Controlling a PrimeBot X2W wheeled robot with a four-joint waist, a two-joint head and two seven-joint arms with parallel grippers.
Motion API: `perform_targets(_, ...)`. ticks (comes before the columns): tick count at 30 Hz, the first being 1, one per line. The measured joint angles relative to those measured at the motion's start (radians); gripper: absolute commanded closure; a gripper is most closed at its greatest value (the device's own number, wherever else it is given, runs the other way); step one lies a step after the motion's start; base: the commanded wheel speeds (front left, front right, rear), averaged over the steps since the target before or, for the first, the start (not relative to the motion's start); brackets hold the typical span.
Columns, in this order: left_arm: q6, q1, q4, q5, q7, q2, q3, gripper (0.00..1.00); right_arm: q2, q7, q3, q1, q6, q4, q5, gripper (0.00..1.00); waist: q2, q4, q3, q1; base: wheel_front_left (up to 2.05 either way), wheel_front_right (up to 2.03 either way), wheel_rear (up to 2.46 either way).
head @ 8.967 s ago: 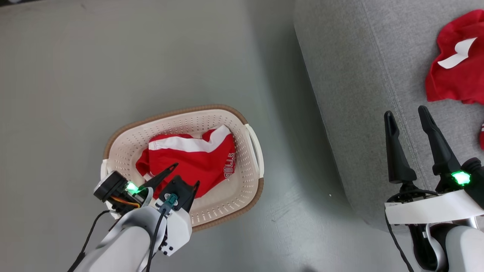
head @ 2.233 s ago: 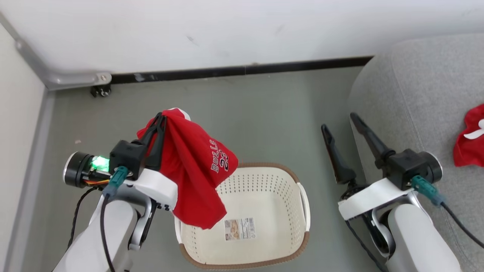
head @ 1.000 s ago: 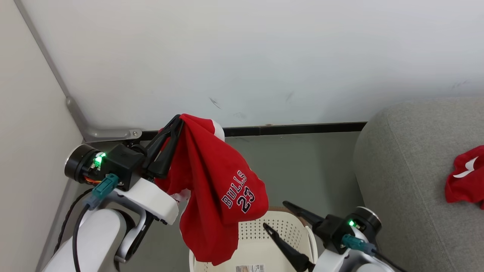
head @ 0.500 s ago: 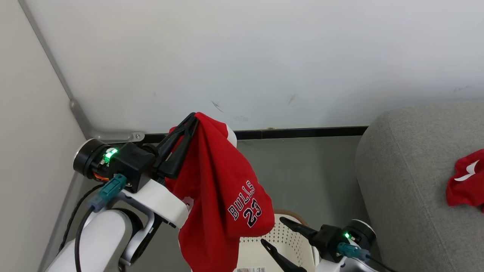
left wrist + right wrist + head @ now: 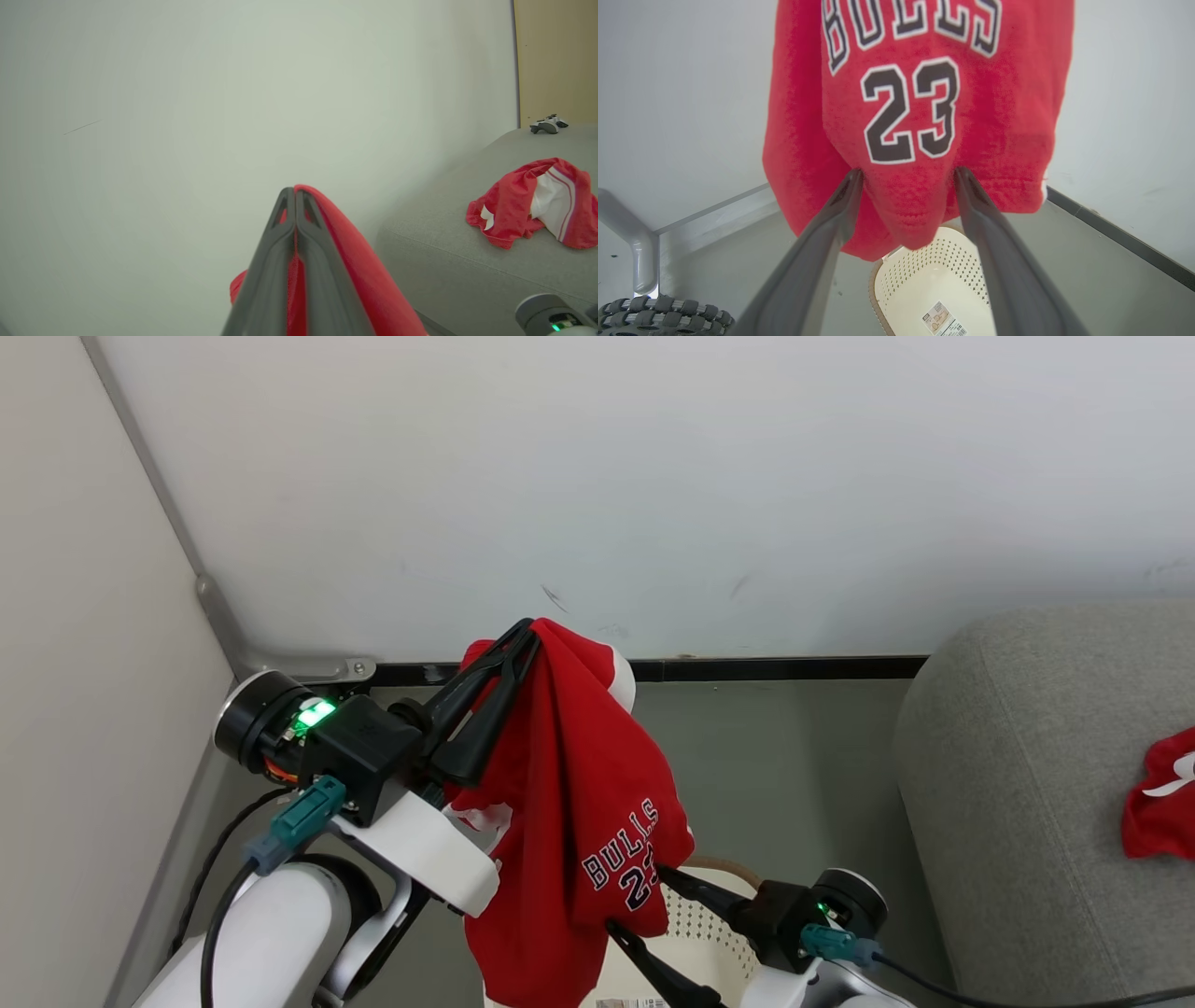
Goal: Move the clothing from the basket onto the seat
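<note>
The right gripper grabs the lower fold at its printed number [image 5: 636, 896] next, which juts out narrow, while the garment's cloth [image 5: 545, 795] hangs wide and slack.
My left gripper [image 5: 527, 631] is shut on the top of a red "BULLS 23" garment [image 5: 581, 803], which hangs free above the cream basket [image 5: 702, 933]. In the left wrist view the shut fingers [image 5: 295, 192] pinch the red cloth [image 5: 369, 275]. My right gripper [image 5: 635, 899] is open, with its fingertips on either side of the garment's lower fold. The right wrist view shows that fold [image 5: 910, 116] between the spread fingers of the gripper [image 5: 908, 173], with the basket [image 5: 934, 275] on the floor below. Another red and white garment [image 5: 532, 205] lies on the grey seat [image 5: 1027, 784].
A white wall with a black skirting strip [image 5: 775, 667] stands close behind. A side panel and metal bracket [image 5: 308, 667] close the left. A game controller [image 5: 546, 125] rests at the seat's far end. A treaded wheel [image 5: 663, 317] sits low left in the right wrist view.
The head view has shifted from the floor up to the wall. My left gripper has carried the hanging garment up. My right gripper has come left, so its open fingers straddle the hem.
</note>
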Motion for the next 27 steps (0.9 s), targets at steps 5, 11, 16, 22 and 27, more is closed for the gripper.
perform_targets(5, 0.000, 0.000, -0.018, 0.000, 0.012, -0.002, -0.004, 1.00, 0.014, -0.023, 0.011, -0.024, 0.000, 0.023, 0.006, 0.00, 0.0000, 0.009, 0.002, 0.0000, 0.00, 0.00, 0.00)
perform_targets(11, 0.000, -0.001, -0.034, -0.004, 0.019, -0.001, -0.005, 1.00, 0.036, -0.058, 0.021, -0.059, 0.000, 0.062, 0.011, 0.00, 0.0000, 0.017, 0.005, 0.0000, 0.00, 0.00, 0.00)
perform_targets(16, 0.000, -0.006, -0.050, -0.008, 0.035, -0.002, -0.012, 1.00, 0.062, -0.081, 0.043, -0.093, 0.000, 0.094, 0.011, 0.00, 0.0000, 0.024, 0.007, 0.0000, 0.00, 0.00, 0.00)
perform_targets(22, -0.008, -0.015, -0.069, -0.009, 0.044, -0.017, -0.021, 1.00, 0.082, -0.104, 0.051, -0.142, 0.000, 0.132, 0.000, 0.00, 0.0000, 0.036, 0.010, 0.0000, 0.00, 0.00, 0.00)
perform_targets(27, -0.009, -0.017, -0.076, -0.009, 0.051, -0.022, -0.027, 1.00, 0.098, -0.122, 0.050, -0.177, 0.000, 0.167, 0.000, 0.00, 0.0000, 0.044, 0.011, 0.0000, 0.00, 0.00, 0.00)
